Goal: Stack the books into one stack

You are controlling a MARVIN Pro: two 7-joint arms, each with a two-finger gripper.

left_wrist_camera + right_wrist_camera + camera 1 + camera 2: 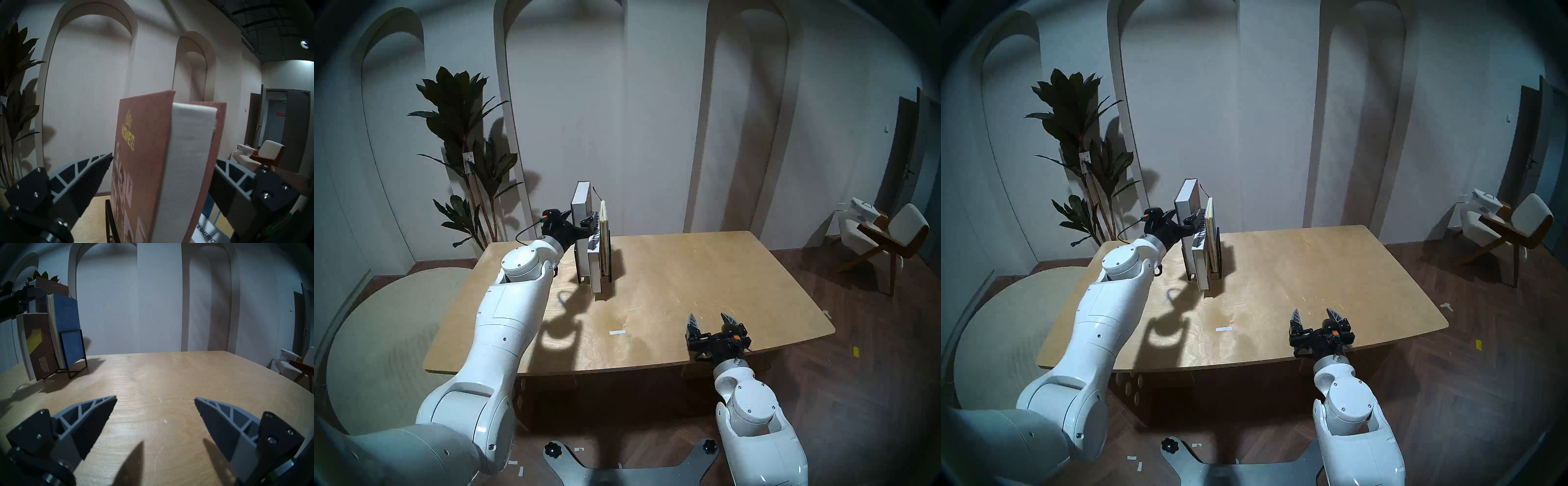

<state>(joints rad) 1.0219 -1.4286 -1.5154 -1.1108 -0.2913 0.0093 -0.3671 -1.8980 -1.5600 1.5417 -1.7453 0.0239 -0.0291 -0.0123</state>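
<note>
The left gripper grabs the HOMES book by its upper page edge [582, 210] next, since the shorter brown book [594, 261] stands close against the HOMES book's lower part.
Three books stand upright in a black wire rack [610, 258] at the table's far left. The tall mauve-brown "HOMES" book [580, 210] [144, 152] is leftmost. Beside it stands the shorter brown book with a white spine [595, 271] [40, 344], then the thin blue book [603, 230] [68, 316]. My left gripper [583, 213] [165, 158] is open, with one finger on each side of the HOMES book near its top. Over the table's near right edge my right gripper [709, 315] [155, 397] hovers open with nothing between its fingers.
The wooden table [687, 271] carries a small strip of white tape [617, 332] near its front middle. A tall potted plant [463, 135] stands behind the far left corner. A chair [890, 237] sits off to the right.
</note>
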